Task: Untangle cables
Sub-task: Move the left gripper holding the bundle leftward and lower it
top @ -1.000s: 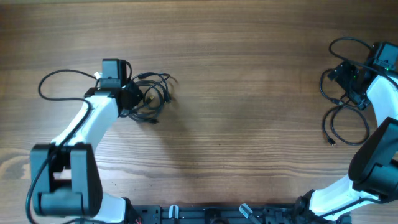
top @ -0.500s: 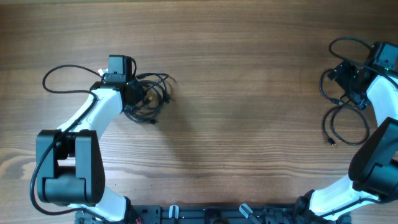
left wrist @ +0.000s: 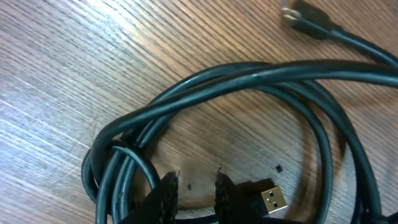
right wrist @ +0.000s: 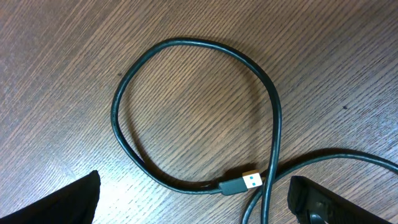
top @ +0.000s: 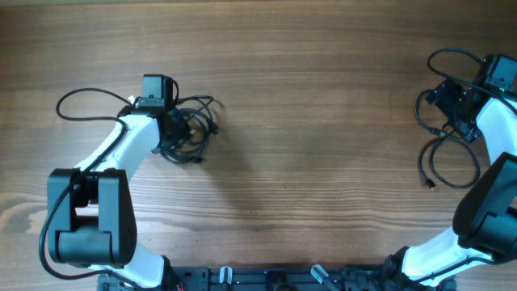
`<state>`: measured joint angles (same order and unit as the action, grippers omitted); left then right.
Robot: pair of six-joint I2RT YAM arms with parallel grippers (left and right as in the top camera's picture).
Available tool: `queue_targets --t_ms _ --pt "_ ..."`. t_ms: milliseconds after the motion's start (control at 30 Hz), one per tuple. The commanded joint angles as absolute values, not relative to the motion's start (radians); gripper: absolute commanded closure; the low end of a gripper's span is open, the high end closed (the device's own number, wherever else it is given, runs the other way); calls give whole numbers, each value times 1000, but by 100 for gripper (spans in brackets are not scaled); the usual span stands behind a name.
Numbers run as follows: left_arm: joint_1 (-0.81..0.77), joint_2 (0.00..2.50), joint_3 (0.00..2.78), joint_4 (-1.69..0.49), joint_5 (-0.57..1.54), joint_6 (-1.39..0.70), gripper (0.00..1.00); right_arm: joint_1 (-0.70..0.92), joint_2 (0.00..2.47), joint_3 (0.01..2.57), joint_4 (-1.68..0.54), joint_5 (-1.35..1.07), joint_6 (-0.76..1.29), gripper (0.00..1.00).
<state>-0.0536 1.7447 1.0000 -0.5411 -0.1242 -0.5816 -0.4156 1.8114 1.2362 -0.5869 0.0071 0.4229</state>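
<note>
The left gripper takes hold of the bundle's cables beside the gold USB plug next, which leaves the opposite side of the bundle free to pull loose.
A knotted bundle of thin black cables (top: 196, 129) lies on the wood at the left. My left gripper (top: 173, 126) is down at the bundle's left side. In the left wrist view its fingertips (left wrist: 165, 194) stand a narrow gap apart with bare wood between them, so the left gripper (left wrist: 196, 198) is open. Looped cables (left wrist: 249, 74) and a gold USB plug (left wrist: 272, 199) lie around it. At the far right a separate cable (top: 440, 153) lies in loose loops. My right gripper (right wrist: 199, 202) is wide open above that cable (right wrist: 186, 46), over its metal-tipped plug (right wrist: 250, 180).
A thin black cord loop (top: 81, 101) lies left of the left arm, and another loop (top: 452, 56) lies by the right wrist. The wooden table (top: 323, 121) stretches between both arms. The arm bases sit along the front edge.
The left gripper has gone from shut to slightly open. The left arm shifted a little right, and the bundle has drawn slightly closer to it. The right arm has not moved.
</note>
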Motion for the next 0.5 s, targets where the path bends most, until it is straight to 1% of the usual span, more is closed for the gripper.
queue_targets --t_ms 0,167,333,367,400,467 --pt "-62 1734 1029 -538 -199 -581 74 -416 1800 1250 -585 -2 434 0" --pt "-68 1732 1100 -652 -200 -581 73 -416 1800 1250 -584 -2 434 0" --pt "-68 1735 1102 -732 -200 -585 73 -416 1800 1250 -584 -2 434 0" --pt "-68 1736 1090 -730 -200 -591 78 -416 1800 1250 -584 -2 434 0" --pt "-68 1740 1073 -718 -200 -616 79 -416 1800 1250 -585 -2 434 0" --pt "-68 1758 1028 -653 -200 -635 78 -416 1800 1250 -585 -2 434 0"
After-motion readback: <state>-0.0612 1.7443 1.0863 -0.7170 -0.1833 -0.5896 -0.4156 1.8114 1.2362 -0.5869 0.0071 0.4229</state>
